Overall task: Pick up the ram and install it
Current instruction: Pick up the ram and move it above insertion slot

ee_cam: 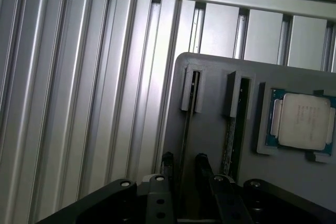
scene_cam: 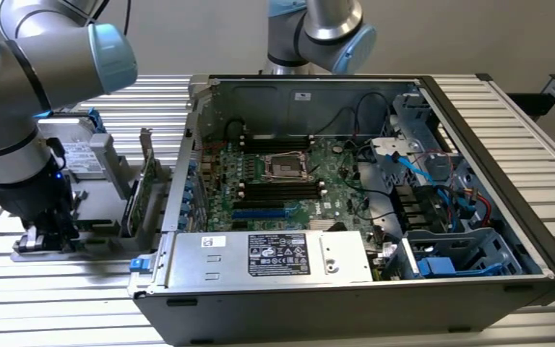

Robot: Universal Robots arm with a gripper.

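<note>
My gripper will next hold the ram by the middle of its bare long edge (ee_cam: 185, 148), so that its contact edge stays free for the memory slots.
The ram (ee_cam: 187, 129) stands on edge in a slot of the grey holder (ee_cam: 210, 103), showing as a thin dark strip. My gripper (ee_cam: 185, 162) is low over that slot, open, with one black finger (ee_cam: 168, 162) on each side of the stick and a small gap to it. A second thin stick (ee_cam: 229, 137) stands in the neighbouring slot. In the exterior view my gripper (scene_cam: 44, 235) hangs over the holder (scene_cam: 95, 235) at the exterior view's left, beside the open computer case (scene_cam: 355, 188). Black memory slots (scene_cam: 277, 189) lie on the motherboard near the processor socket (scene_cam: 285, 165).
A processor chip (ee_cam: 302, 121) rests in a pocket of the holder beside the slots. A taller green expansion card (scene_cam: 142, 189) and a silver hard drive (scene_cam: 89, 155) stand on the holder between my arm and the case wall. The table (ee_cam: 79, 103) is ribbed aluminium.
</note>
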